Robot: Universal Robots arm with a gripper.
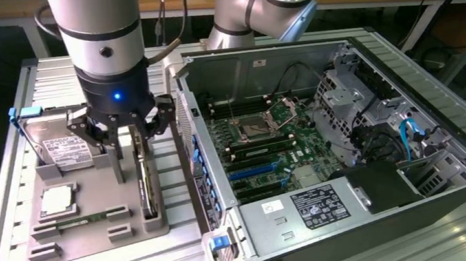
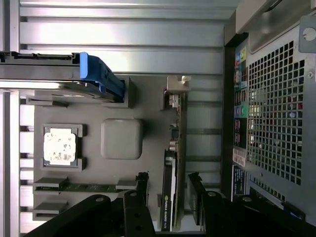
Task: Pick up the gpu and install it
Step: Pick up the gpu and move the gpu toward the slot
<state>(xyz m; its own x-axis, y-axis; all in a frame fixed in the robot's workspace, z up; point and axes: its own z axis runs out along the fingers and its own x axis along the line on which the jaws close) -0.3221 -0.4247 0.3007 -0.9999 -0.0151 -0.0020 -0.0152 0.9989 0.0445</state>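
Note:
My fingers are still above the GPU's labelled edge [image 1: 143,172], high over the grey tray, and closing now would miss, so my gripper lowers next before closing on the GPU.
The gpu [image 1: 144,179] stands on its long edge in a slot of the grey holder tray [image 1: 97,242], beside the open computer case [image 1: 345,125]. In the wrist view the gpu [image 2: 170,197] shows a dark edge with a label, and its silvery bracket [image 2: 177,86] is at the far end. My gripper [image 1: 129,136] hangs just over the card's upper end, open. Its black fingers [image 2: 140,197] stand on either side of the card, and I see no grip on it. The gripper [image 2: 168,177] straddles the card's labelled end.
The tray also holds a hard drive [image 1: 66,148] with a blue tab [image 2: 98,74], a processor chip [image 1: 56,200] and a green memory stick [image 1: 74,222]. Inside the case, the motherboard's blue slots [image 1: 255,173] lie bare. The case's perforated wall [image 2: 276,113] is close beside the gripper.

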